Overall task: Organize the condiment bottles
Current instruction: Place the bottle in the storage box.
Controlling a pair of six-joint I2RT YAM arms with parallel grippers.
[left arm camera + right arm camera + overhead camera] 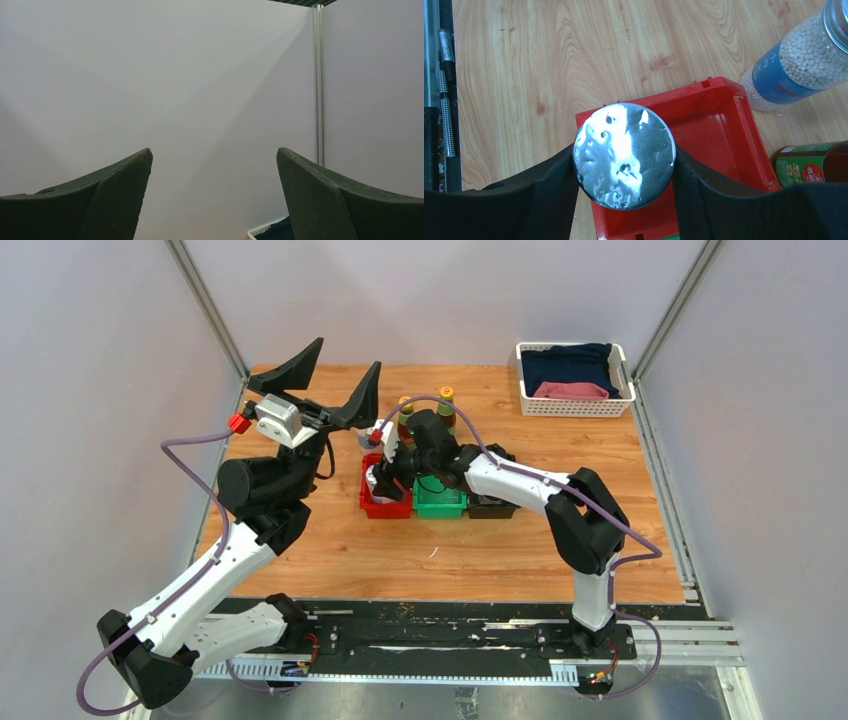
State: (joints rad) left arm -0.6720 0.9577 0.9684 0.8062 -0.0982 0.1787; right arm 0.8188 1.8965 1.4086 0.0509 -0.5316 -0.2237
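Observation:
I should open my right gripper now, because the silver-lidded jar is within the red bin's rim and would end inside the bin.
My right gripper [624,152] is shut on a silver-lidded jar [624,156], its fingers [551,185] pressed on both sides of the lid. The jar is over the near left corner of the red bin [719,127]; I cannot tell whether it rests on the bin floor. A second silver-lidded jar [791,62], with white beads and a blue label, is on the table beyond the bin. A brown bottle [809,167] with a red-green label is at the right edge. From above, two yellow-capped brown bottles [405,408] [446,402] stand behind my right gripper [385,468]. My left gripper [348,355] [214,152] is open, raised and empty. The black-capped bottles are hidden.
The red bin [385,505], a green bin [440,505] and a black bin [492,508] stand in a row mid-table. A white basket [575,405] of folded cloth is at the back right. Grey walls enclose the table.

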